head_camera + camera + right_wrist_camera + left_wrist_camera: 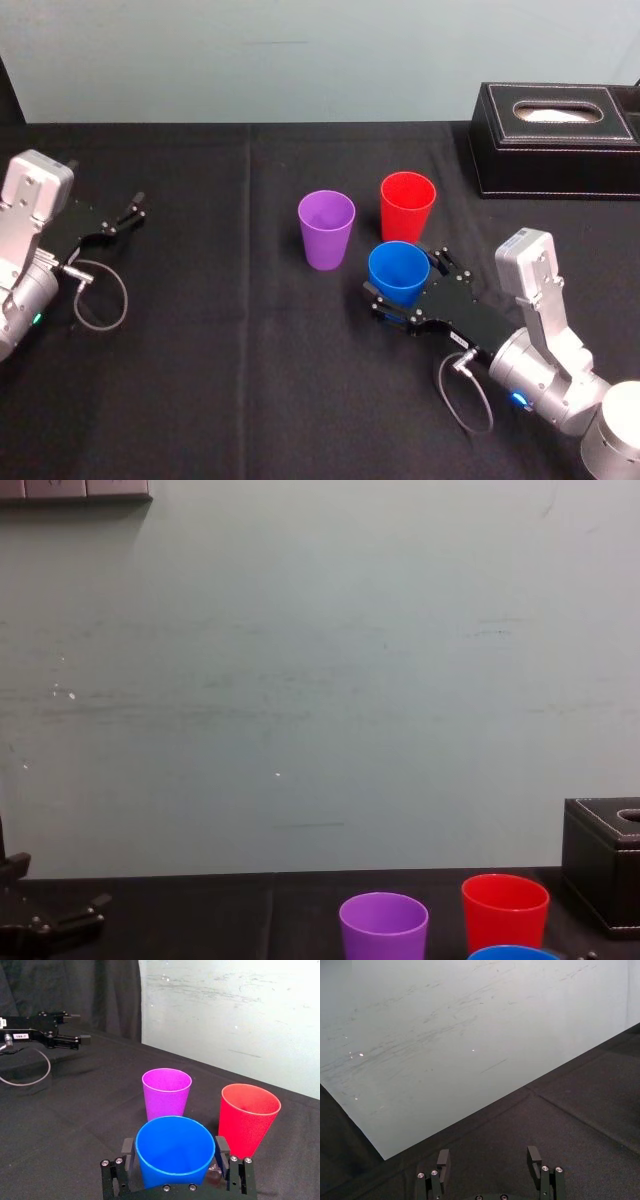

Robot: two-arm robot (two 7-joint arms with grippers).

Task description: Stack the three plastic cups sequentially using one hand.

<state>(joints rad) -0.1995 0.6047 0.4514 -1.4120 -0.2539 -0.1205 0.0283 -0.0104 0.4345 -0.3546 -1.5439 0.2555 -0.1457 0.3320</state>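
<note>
The right gripper picks up the blue cup by its outer side (159, 1178) next, to stack the blue cup into the red cup (246, 1122).
Three plastic cups stand upright on the black tablecloth, right of centre. The purple cup (326, 228) (166, 1094) (383, 926) is leftmost and the red cup (407, 203) (247, 1117) (505, 910) lies behind and to its right. Nearest me is the blue cup (398, 270) (172, 1157) (510, 952). My right gripper (405, 284) (174, 1148) is open, one finger on each side of the blue cup, close to it. My left gripper (128, 215) (487, 1160) rests parked at the far left, open with nothing between its fingers.
A black stitched tissue box (555, 135) (605, 860) stands at the back right, behind the red cup. A pale wall rises at the table's far edge. Bare black cloth stretches between the left gripper and the cups.
</note>
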